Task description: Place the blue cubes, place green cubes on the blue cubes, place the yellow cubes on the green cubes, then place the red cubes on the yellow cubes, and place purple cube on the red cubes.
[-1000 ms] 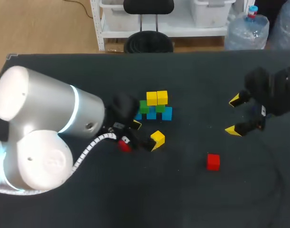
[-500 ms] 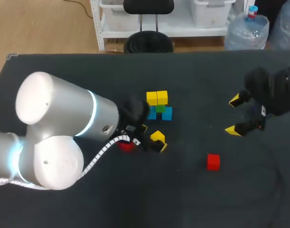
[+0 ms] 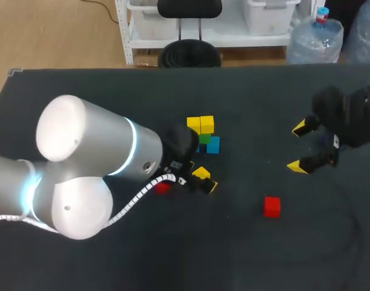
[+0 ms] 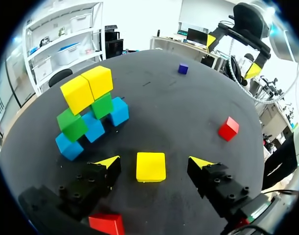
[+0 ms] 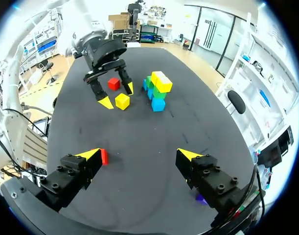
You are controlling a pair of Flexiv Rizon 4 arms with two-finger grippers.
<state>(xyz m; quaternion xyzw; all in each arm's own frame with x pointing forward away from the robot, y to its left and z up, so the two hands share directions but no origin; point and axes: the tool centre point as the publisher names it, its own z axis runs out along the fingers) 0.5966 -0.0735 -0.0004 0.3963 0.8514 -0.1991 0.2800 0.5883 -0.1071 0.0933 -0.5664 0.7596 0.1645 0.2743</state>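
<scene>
My left gripper should next grip the loose yellow cube's opposite sides, so its bottom stays free to sit on the green cubes.
A loose yellow cube (image 4: 150, 166) lies between the fingers of my left gripper (image 4: 154, 161), which is open with a gap on each side of the cube. In the head view this cube (image 3: 201, 173) shows just past the left gripper (image 3: 198, 179). The stack (image 3: 203, 136) stands behind it: two yellow cubes (image 4: 87, 88) on green cubes (image 4: 85, 117) on blue cubes (image 4: 94, 129). One red cube (image 3: 162, 188) lies under the left wrist, another red cube (image 3: 271, 206) lies to the right. My right gripper (image 3: 298, 147) hangs open at the right, holding nothing.
A purple cube (image 4: 183, 68) sits far across the table beyond the stack; in the right wrist view the purple cube (image 5: 200, 199) peeks from behind one finger. The second red cube (image 5: 103, 156) lies beside the right gripper's (image 5: 139, 157) other finger.
My left arm has moved right, bringing its gripper over the loose yellow cube so that the fingers now straddle it. The right arm has not moved.
</scene>
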